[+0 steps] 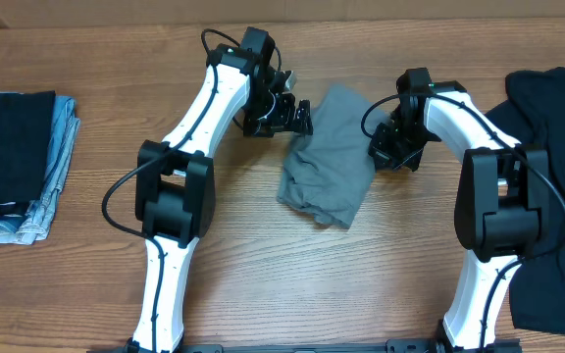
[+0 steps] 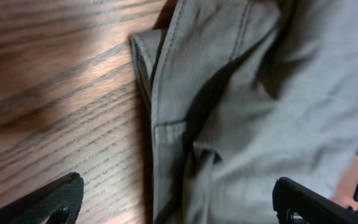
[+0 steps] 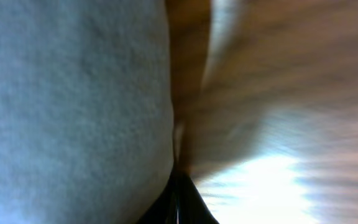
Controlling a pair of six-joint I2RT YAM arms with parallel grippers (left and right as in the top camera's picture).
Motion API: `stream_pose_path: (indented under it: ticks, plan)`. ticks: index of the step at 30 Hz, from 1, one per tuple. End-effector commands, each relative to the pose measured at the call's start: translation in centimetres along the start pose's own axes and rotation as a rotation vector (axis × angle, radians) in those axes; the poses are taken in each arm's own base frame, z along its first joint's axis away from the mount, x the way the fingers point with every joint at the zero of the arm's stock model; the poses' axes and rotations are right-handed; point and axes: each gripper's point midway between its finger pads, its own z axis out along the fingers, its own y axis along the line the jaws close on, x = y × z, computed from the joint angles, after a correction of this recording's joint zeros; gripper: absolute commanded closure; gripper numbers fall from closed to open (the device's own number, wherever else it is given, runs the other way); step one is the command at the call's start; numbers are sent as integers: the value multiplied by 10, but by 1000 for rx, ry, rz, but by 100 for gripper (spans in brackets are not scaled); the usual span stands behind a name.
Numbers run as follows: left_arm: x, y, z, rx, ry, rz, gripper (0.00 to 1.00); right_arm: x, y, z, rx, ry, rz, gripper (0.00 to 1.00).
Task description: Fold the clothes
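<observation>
I will lay the grey garment on the stack, so next my left gripper will pinch its layers together and grab it by its seamed hem edge (image 1: 301, 140) (image 2: 170, 148).
The clothes in play are a wrinkled mid-grey, shorts-like garment (image 1: 327, 157) lying mid-table and a large black one (image 1: 557, 196) spread at the right. My left gripper (image 1: 297, 118) hovers at the grey garment's upper left edge. In the left wrist view it stands open (image 2: 179, 208), its fingers (image 2: 55, 199) wide apart over the seamed hem (image 2: 166, 124). At the garment's right edge sits my right gripper (image 1: 381, 152). It is shut (image 3: 179, 202), its tips pinched on the edge of the grey fabric (image 3: 73, 106).
A stack of folded dark and light-blue denim clothes (image 1: 13, 162) lies at the table's left edge. The black garment runs under and beside the right arm (image 1: 493, 206). Bare wood (image 1: 312, 284) shows in front of the grey piece.
</observation>
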Motion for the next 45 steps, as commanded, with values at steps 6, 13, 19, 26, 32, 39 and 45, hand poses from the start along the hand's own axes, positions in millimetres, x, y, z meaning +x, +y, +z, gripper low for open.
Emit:
stream_pose_path:
  ticks: [6,13,19,26,32,39,45]
  plan:
    - [17,7,40,43,102,-67,0,7,16,11,-96,35,-68,96]
    - [31,-15,52,37,148,-38,0,7,16,11,-97,35,-76,96]
    - [38,-34,63,37,160,5,0,7,16,11,-97,35,-76,96]
    - [35,-39,65,47,143,22,66,12,26,11,-131,51,-120,96]
    - [30,-53,64,128,132,36,83,24,60,3,-342,92,-272,96]
    - [-11,-57,9,154,-16,55,96,14,27,10,-156,52,-258,96]
    - [-58,-44,-94,175,-247,-28,96,15,8,12,-51,58,-241,64]
